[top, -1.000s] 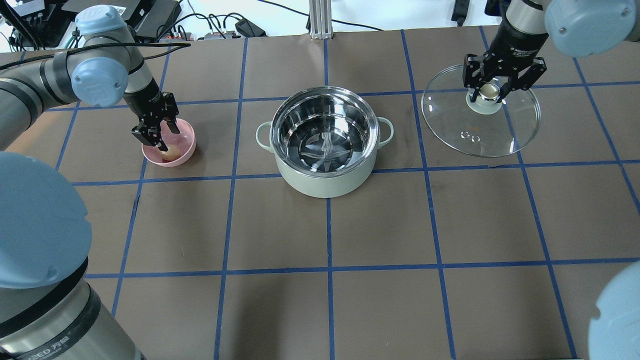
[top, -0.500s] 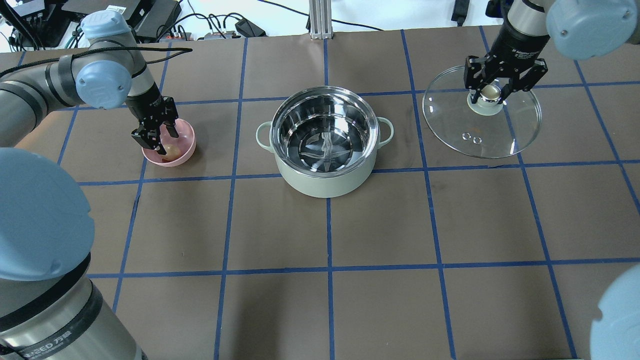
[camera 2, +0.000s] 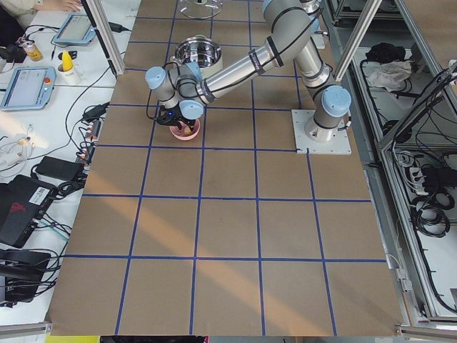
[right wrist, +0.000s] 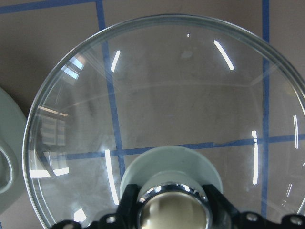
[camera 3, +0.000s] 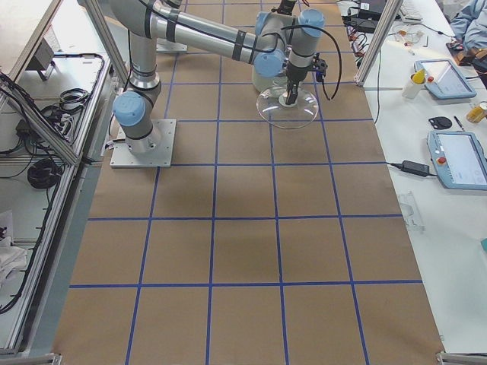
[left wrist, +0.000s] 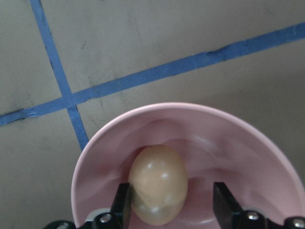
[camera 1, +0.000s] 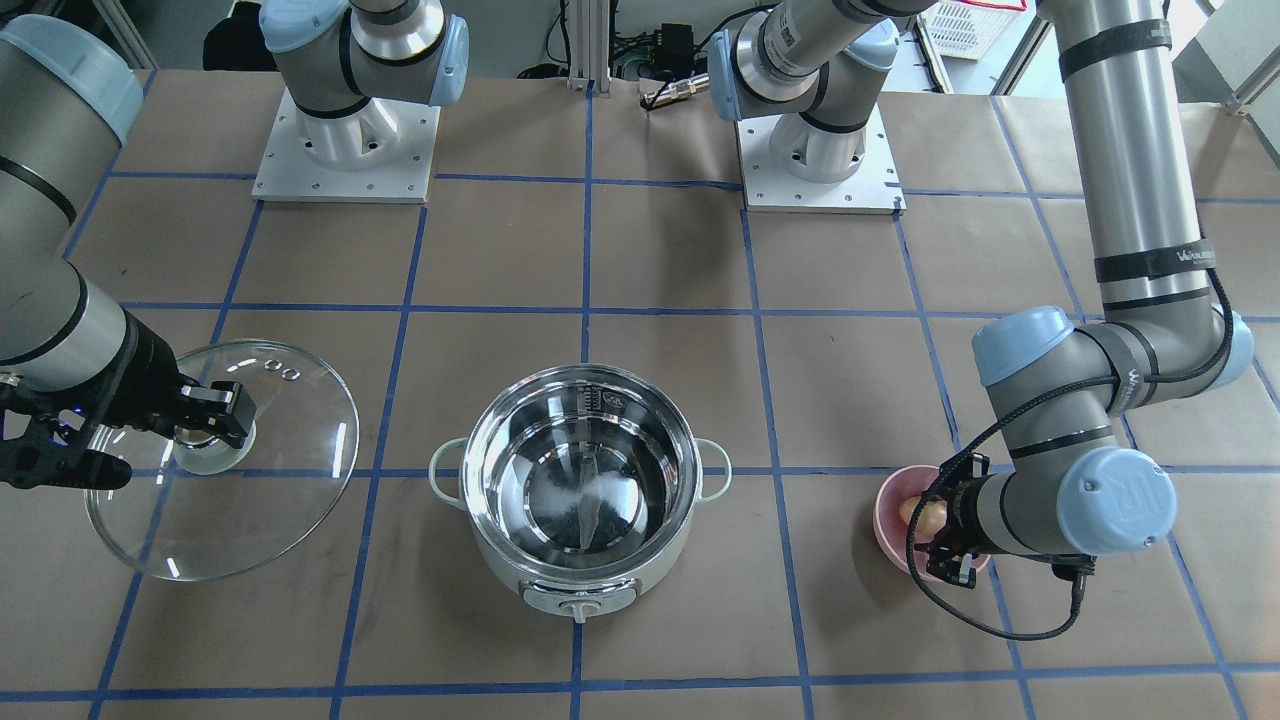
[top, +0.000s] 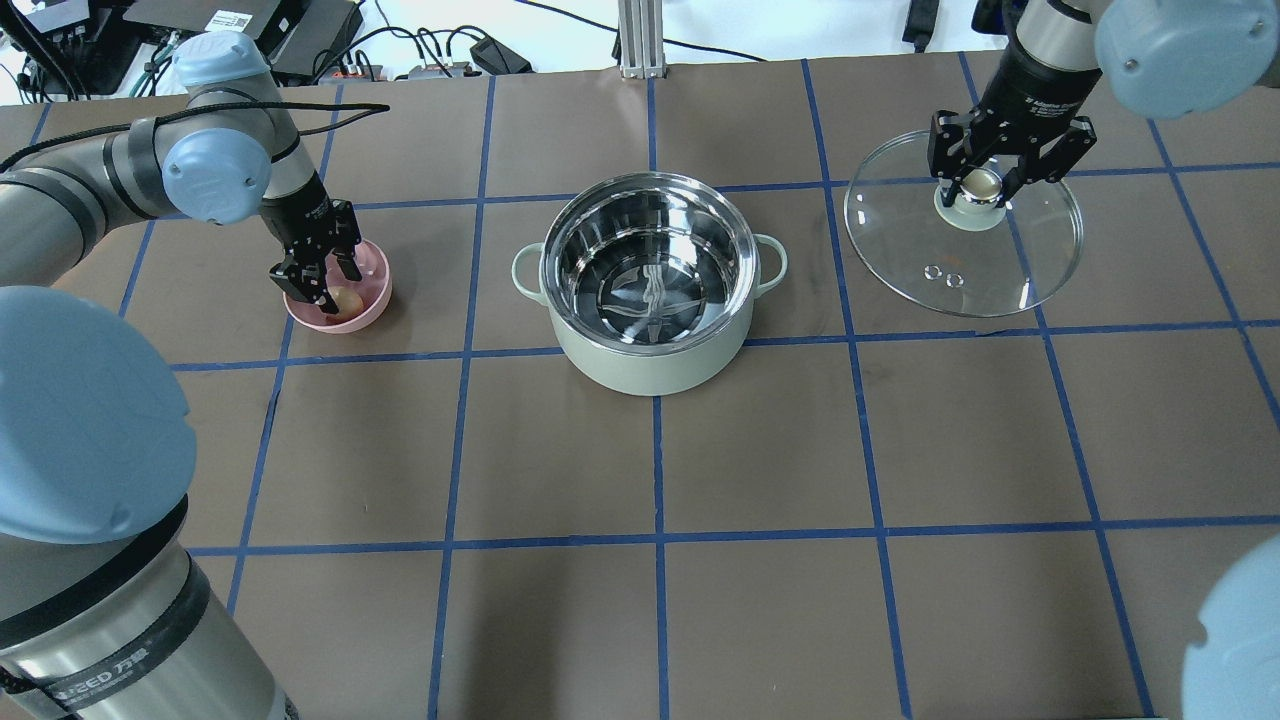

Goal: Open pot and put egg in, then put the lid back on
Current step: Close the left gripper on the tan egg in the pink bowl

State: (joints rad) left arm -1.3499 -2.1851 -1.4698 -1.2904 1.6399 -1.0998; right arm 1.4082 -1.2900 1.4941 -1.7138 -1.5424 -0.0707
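My right gripper has fingers that open far less wide than the glass lid, so it is holding the lid by its narrow raised knob point(camera 1: 194, 437) point(right wrist: 174, 208).
The mint-green pot point(top: 650, 368) stands open at the table's middle, its steel inside empty; it also shows in the front view point(camera 1: 560, 580). The tan egg point(top: 347, 298) lies in a pink bowl point(top: 374, 300). My left gripper point(top: 335, 285) is open and low in the bowl. In the left wrist view its fingers point(left wrist: 122, 206) straddle the egg point(left wrist: 157, 183), one against it, the other apart. The glass lid point(top: 1000, 270) is held above the table to the pot's right. My right gripper point(top: 982, 180) is closed around the lid's knob point(right wrist: 174, 212).
The table is brown paper with a blue tape grid. Both arm bases point(camera 1: 345, 150) stand at the robot's edge. Cables and boxes point(top: 300, 40) lie beyond the far edge. The pot's front knob point(camera 1: 578, 608) faces away from the robot.
My left arm has shifted a little and its gripper has settled over the egg in the bowl. My right gripper has stayed still at the lid's knob. The lid has stayed still with my right gripper.
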